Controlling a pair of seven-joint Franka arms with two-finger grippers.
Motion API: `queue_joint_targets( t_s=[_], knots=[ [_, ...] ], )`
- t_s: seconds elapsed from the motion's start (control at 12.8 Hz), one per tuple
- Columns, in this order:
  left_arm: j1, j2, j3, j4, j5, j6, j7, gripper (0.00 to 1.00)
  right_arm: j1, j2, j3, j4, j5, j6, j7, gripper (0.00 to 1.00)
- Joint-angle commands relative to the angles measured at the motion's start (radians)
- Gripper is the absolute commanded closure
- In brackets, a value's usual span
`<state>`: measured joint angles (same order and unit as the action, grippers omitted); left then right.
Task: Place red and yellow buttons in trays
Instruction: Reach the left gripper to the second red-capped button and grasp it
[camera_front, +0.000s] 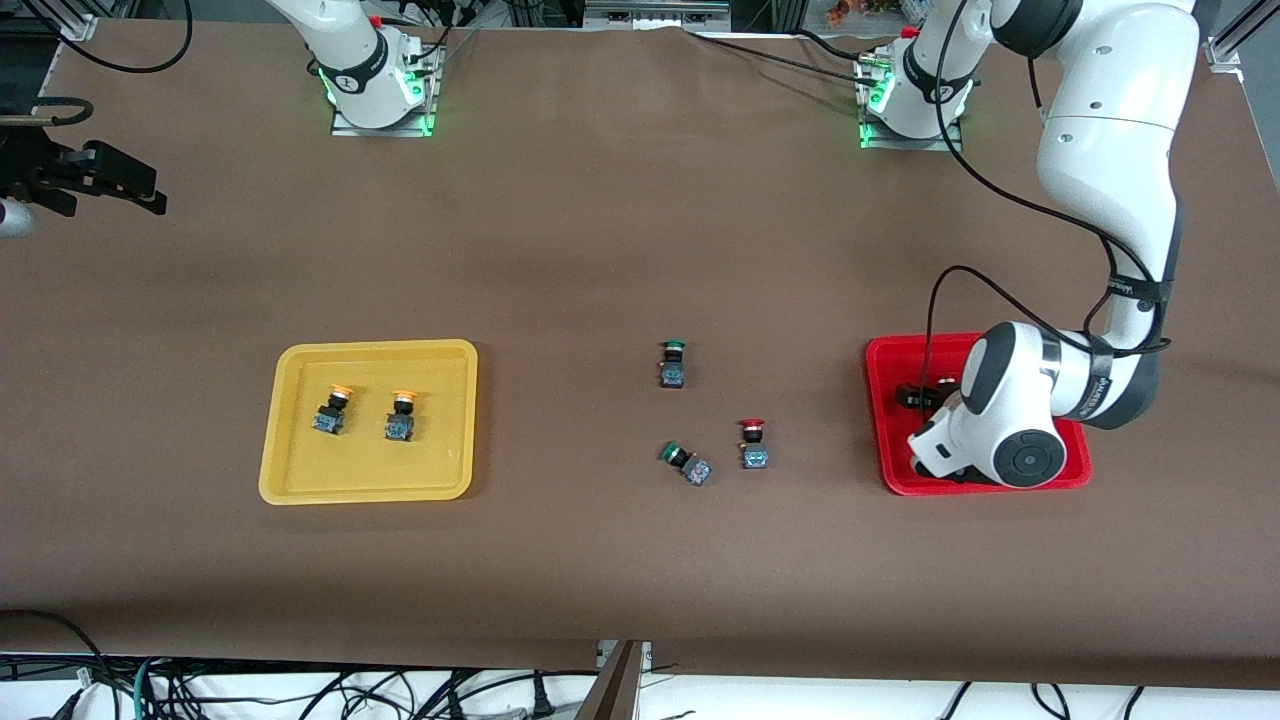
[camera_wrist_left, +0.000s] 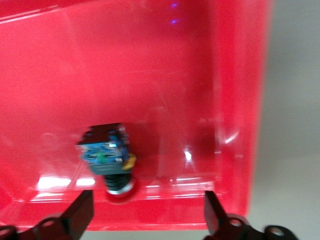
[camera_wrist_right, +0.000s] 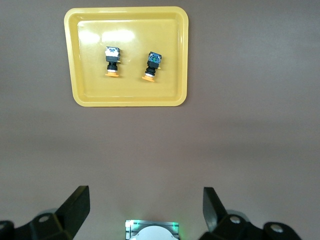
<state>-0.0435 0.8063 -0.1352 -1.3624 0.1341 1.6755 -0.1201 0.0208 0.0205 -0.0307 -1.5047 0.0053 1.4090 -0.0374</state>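
My left gripper grabs the lying red button by its black neck (camera_front: 753, 436) next, to place it in the red tray (camera_front: 885, 420).
My left gripper (camera_wrist_left: 147, 205) is open and empty low over the red tray (camera_front: 885, 420), both its fingers within the tray's rim (camera_wrist_left: 165, 212). A red button (camera_wrist_left: 107, 157) lies on its side in that tray just beside the fingers; in the front view the left hand (camera_front: 945, 440) covers that spot. A second red button (camera_front: 753, 443) lies on the table between the trays. Two yellow buttons (camera_front: 333, 410) (camera_front: 401, 415) sit in the yellow tray (camera_front: 290, 470), which also shows in the right wrist view (camera_wrist_right: 75, 75). My right gripper (camera_wrist_right: 145, 200) is open and empty, high over its own base and at the top-left edge of the front view.
Two green-capped buttons are on the table: one (camera_front: 673, 363) lies farther from the front camera than the red one, and one (camera_front: 685, 462) lies beside it. Black gear (camera_front: 90, 175) juts in at the table's edge at the right arm's end.
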Motion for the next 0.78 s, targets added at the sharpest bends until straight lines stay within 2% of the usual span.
queue_joint_targets(
  t_s=[0.0, 0.08, 0.31, 0.55, 0.7],
  knots=[
    [-0.100, -0.006, 0.008, 0.112, -0.042, -0.002, -0.111, 0.00, -0.010, -0.002, 0.006, 0.004, -0.002, -0.010, 0.004, 0.00],
    [-0.131, -0.001, 0.006, 0.158, -0.057, 0.012, -0.166, 0.00, -0.010, -0.002, 0.006, 0.004, -0.002, -0.008, 0.004, 0.00],
    [-0.199, -0.001, 0.008, 0.204, -0.093, 0.142, -0.246, 0.00, -0.010, -0.002, 0.006, 0.004, -0.002, -0.010, 0.005, 0.00],
    [-0.263, 0.040, 0.008, 0.193, -0.088, 0.327, -0.283, 0.00, -0.010, -0.002, 0.006, 0.004, -0.002, -0.008, 0.005, 0.00],
    [-0.312, 0.083, 0.017, 0.192, -0.080, 0.337, -0.306, 0.00, -0.010, -0.002, 0.006, 0.004, -0.002, -0.010, 0.005, 0.00]
  ],
)
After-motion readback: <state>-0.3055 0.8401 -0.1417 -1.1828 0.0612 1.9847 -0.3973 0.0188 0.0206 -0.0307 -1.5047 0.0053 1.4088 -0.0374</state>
